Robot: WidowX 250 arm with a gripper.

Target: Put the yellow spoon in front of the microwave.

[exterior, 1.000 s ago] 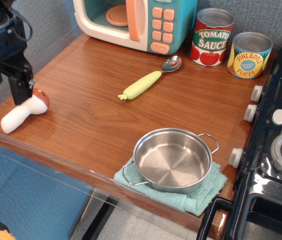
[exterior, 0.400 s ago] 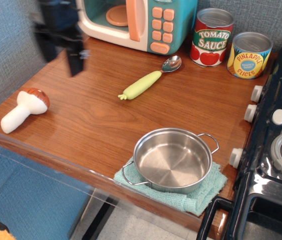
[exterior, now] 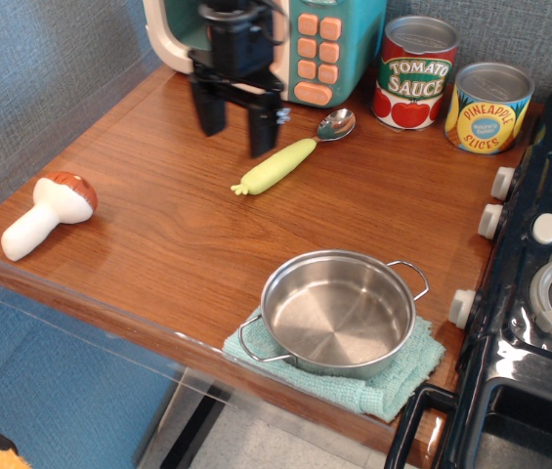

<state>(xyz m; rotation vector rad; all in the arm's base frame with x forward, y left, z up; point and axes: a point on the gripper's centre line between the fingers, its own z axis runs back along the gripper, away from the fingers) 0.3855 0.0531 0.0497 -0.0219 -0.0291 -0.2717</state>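
Note:
The yellow spoon should go in front of the microwave (exterior: 326, 49), so my gripper needs to grab it next by its yellow-green handle (exterior: 279, 166).
The yellow spoon (exterior: 290, 158) lies flat on the wooden counter, its silver bowl toward the back right and its yellow-green handle toward the front left. The teal and cream microwave (exterior: 326, 49) stands at the back, partly hidden by the arm. My black gripper (exterior: 235, 130) hangs open and empty in front of the microwave, just left of the spoon's handle and above the counter. Its fingers (exterior: 262, 127) point down.
A toy mushroom (exterior: 46, 213) lies near the left front edge. A steel pot (exterior: 339, 313) sits on a green cloth (exterior: 404, 376) at the front. Tomato sauce (exterior: 414, 73) and pineapple (exterior: 488, 107) cans stand at the back right. A black stove (exterior: 549, 283) borders the right.
The gripper has moved from over the mushroom at the left, across the back of the counter, to just left of the spoon. The mushroom and spoon have not moved.

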